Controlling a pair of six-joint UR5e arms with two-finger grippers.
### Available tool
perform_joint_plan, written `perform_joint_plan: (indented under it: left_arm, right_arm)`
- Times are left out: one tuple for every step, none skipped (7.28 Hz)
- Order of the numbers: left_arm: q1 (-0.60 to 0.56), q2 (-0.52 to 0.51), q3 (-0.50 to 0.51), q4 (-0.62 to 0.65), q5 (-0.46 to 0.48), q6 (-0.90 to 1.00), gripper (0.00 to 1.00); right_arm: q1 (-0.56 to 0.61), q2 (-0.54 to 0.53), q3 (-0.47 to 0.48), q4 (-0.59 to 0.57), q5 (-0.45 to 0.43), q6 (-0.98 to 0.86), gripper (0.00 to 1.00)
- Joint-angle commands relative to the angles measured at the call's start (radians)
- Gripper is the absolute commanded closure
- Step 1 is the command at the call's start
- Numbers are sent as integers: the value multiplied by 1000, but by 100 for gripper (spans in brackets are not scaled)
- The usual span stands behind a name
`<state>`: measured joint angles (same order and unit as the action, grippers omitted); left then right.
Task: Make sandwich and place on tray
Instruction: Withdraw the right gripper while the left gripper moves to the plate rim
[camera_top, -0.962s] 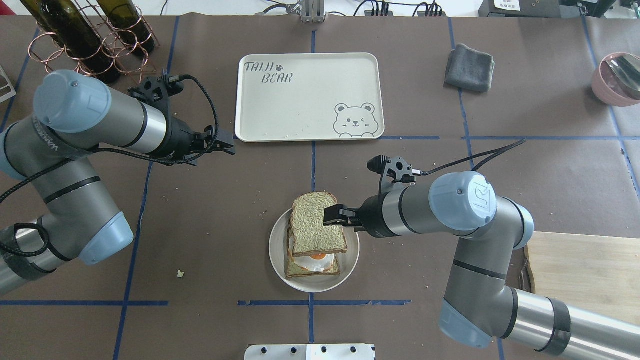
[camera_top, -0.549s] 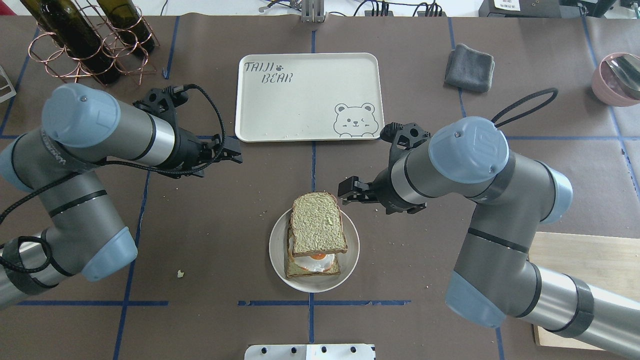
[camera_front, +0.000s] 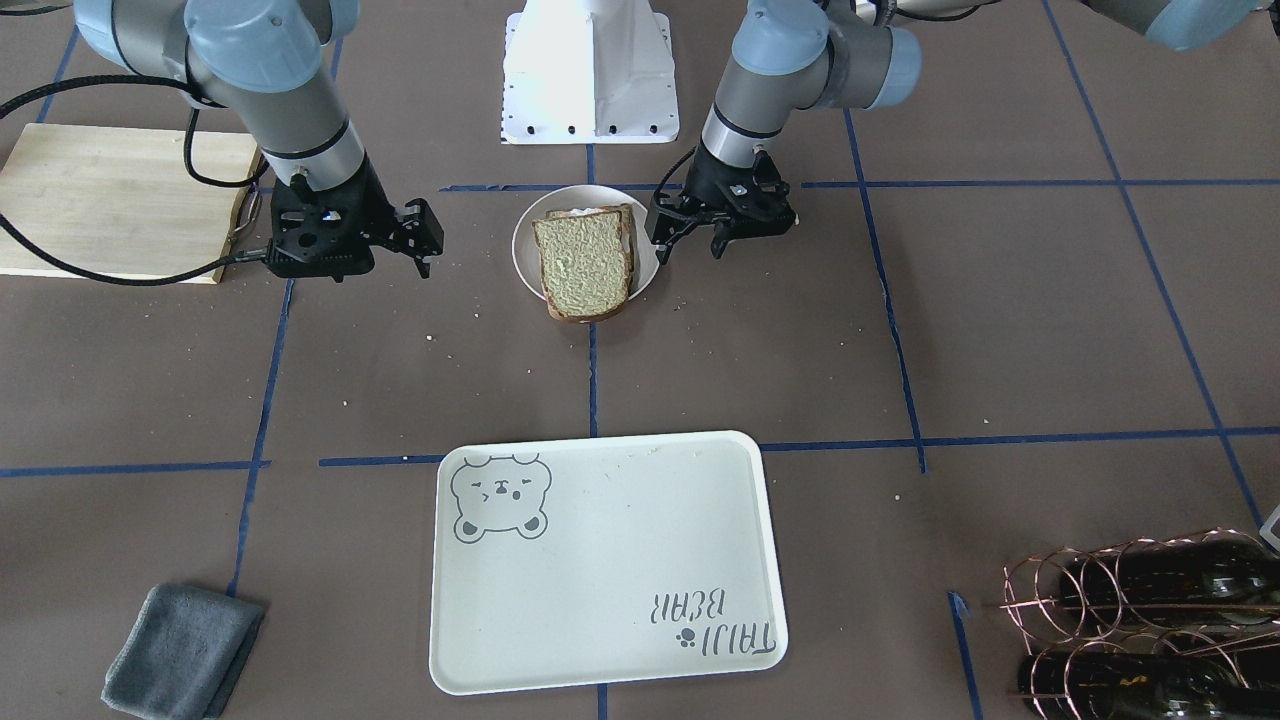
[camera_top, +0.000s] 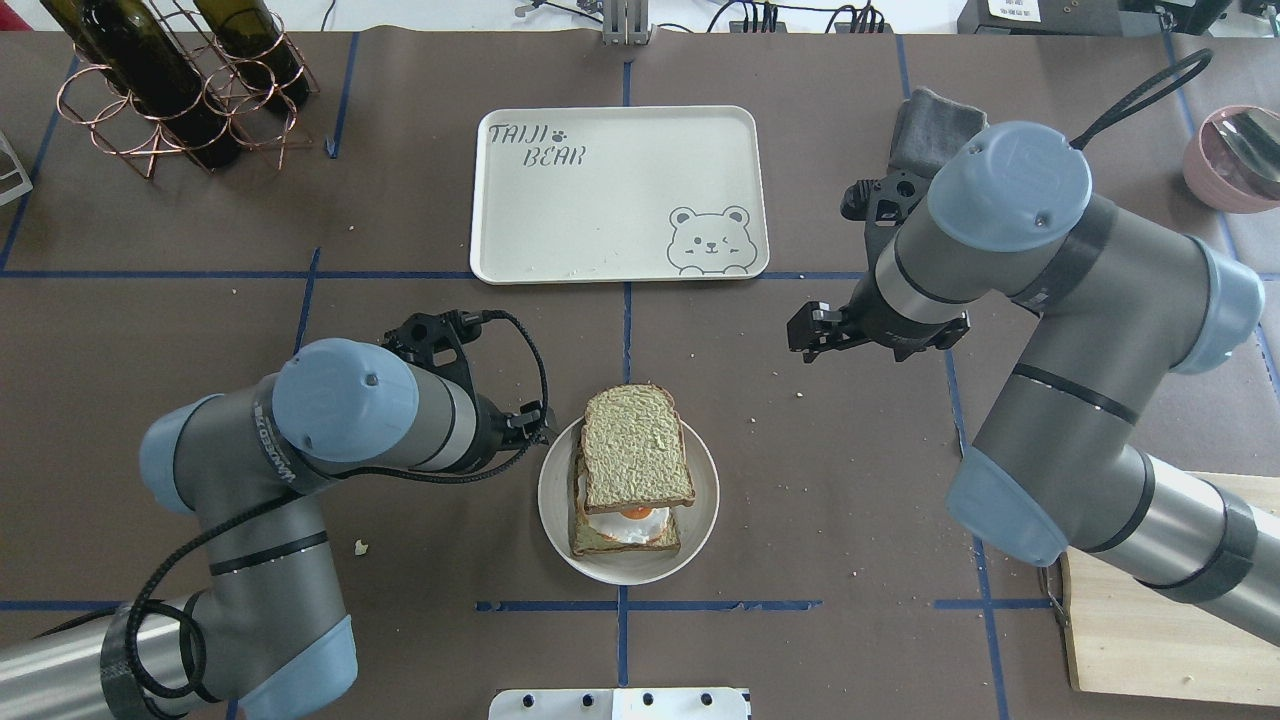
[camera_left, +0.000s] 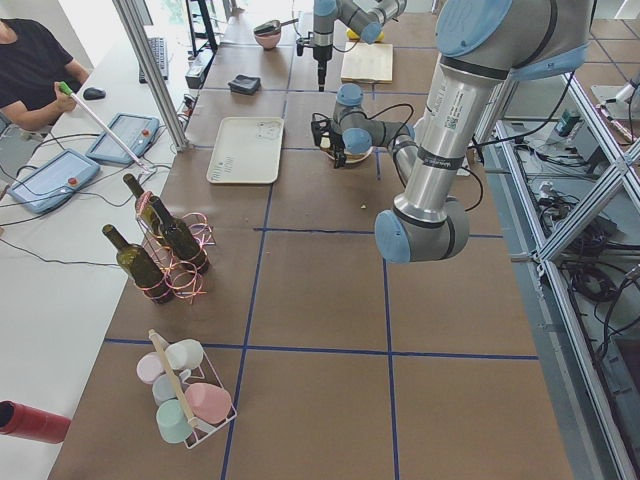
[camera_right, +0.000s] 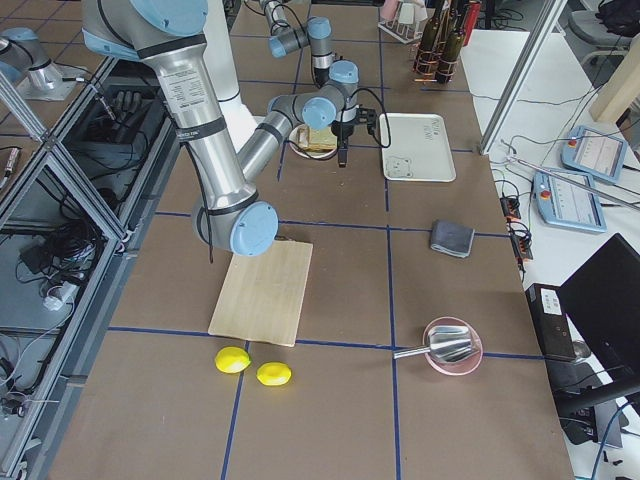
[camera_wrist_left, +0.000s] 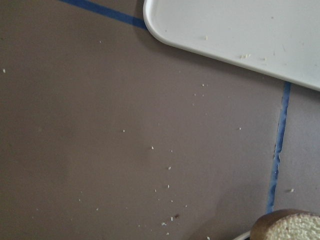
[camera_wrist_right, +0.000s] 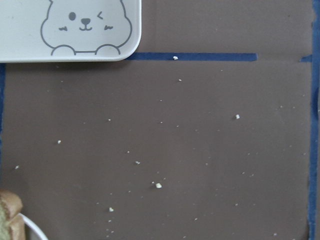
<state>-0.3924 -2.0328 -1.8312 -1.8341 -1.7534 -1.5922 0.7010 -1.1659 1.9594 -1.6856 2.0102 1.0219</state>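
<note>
My left gripper should next grip the plate by its bare rim (camera_front: 651, 234), since the sandwich (camera_front: 585, 265) covers the plate's middle and hangs over one edge.
The sandwich (camera_top: 637, 450) lies on the small round white plate (camera_top: 700, 525): two bread slices with the white egg and orange yolk (camera_top: 632, 520) showing between them. It also shows in the front view (camera_front: 585, 265). My left gripper (camera_top: 540, 425) is open and empty, right beside the plate's left rim; in the front view (camera_front: 688, 240) its jaws stand apart. My right gripper (camera_top: 805, 335) is open and empty, well away to the plate's far right, and it also shows in the front view (camera_front: 422, 238). The cream tray (camera_top: 620, 195) with the bear face lies beyond the plate with nothing on it.
A copper rack of wine bottles (camera_top: 170, 80) stands at the far left. A grey cloth (camera_front: 180, 650) lies far right, partly behind my right arm. A pink bowl (camera_top: 1235, 155) is at the right edge. A wooden cutting board (camera_top: 1150, 620) is near right. Crumbs dot the table.
My right gripper has let go of the top slice and drawn back, up and to the right. My left arm has moved toward the front, from the tray's near left corner to the plate's left rim.
</note>
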Motion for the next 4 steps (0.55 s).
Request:
perform_joint_plan:
  left_arm:
    - [44, -4, 9, 2, 18, -25, 51]
    - [52, -6, 19, -1, 18, -22, 59]
    - [64, -10, 39, -22, 18, -22, 63]
    - [66, -15, 47, -25, 18, -20, 63]
  right_arm:
    - [107, -46, -2, -3, 100, -136, 0]
    - [132, -57, -2, 0, 108, -147, 0]
    - [141, -60, -2, -2, 108, -158, 0]
    - [146, -61, -2, -2, 110, -161, 0]
